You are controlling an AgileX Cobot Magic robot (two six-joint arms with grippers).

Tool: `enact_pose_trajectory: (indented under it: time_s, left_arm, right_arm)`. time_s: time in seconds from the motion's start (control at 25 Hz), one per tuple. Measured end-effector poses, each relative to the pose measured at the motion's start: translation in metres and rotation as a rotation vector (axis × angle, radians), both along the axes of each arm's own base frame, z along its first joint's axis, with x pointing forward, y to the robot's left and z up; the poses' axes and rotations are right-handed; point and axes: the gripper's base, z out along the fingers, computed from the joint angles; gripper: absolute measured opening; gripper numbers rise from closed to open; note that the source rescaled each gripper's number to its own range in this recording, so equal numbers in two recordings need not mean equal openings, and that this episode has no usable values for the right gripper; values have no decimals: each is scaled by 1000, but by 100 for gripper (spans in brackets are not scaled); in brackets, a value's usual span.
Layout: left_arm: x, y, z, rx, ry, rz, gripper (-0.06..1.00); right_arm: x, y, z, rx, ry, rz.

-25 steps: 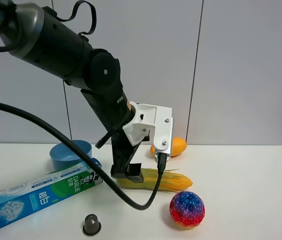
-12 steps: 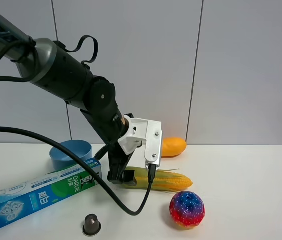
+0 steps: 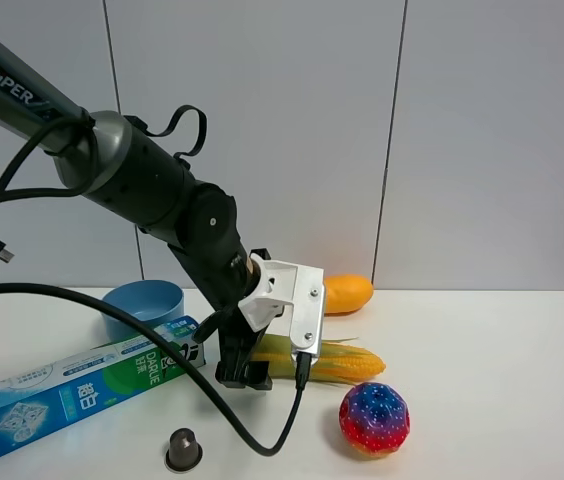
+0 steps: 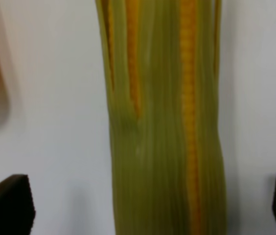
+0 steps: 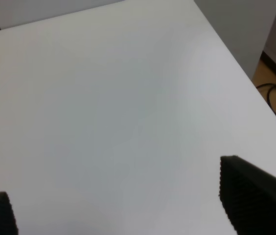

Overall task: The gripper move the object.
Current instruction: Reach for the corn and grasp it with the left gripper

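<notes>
The ear of corn [image 3: 334, 360] should be picked up next by its green husk-wrapped end [image 3: 280, 352] with my left gripper, so that it can be moved.
The ear of corn [image 3: 334, 360], yellow kernels in green husk, lies on the white table [image 3: 502, 370] in front of the orange mango [image 3: 347, 293]. My left gripper [image 3: 243, 375] is down at the corn's left end. In the left wrist view the corn [image 4: 162, 127] runs up the middle, and the two black fingertips [image 4: 6, 205] stand wide apart on either side of it, with bare table between each and the husk. The left gripper [image 4: 145, 205] is open. My right gripper [image 5: 128, 205] is open over bare table and does not show in the exterior view.
A green-blue toothpaste box [image 3: 82, 385] lies at the left, with a blue bowl [image 3: 142, 305] behind it. A multicoloured ball [image 3: 374, 418] sits just in front of the corn's right end. A small dark capsule [image 3: 184, 450] stands near the front edge. A black cable loops in front of the box.
The left arm has swung lower and its wrist has dropped toward the table. The gripper now sits lower at the corn's left end. The corn has not moved.
</notes>
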Motion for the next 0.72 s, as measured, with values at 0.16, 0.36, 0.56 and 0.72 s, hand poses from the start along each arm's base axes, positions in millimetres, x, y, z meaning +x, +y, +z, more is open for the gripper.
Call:
enact_pose_trajectory:
  time_s: [0.16, 0.36, 0.56, 0.72]
  left_arm:
    - [4, -3, -4, -2, -4, -1, 100]
    - [16, -12, 3, -11, -17, 0, 100]
    - [18, -13, 4, 18, 20, 1, 100]
    - [16, -11, 1, 44, 58, 4, 100]
  right_arm:
    - [0, 0, 0, 0, 0, 0]
    - [0, 0, 0, 0, 0, 0]
    - [0, 0, 0, 0, 0, 0]
    - [0, 0, 0, 0, 0, 0]
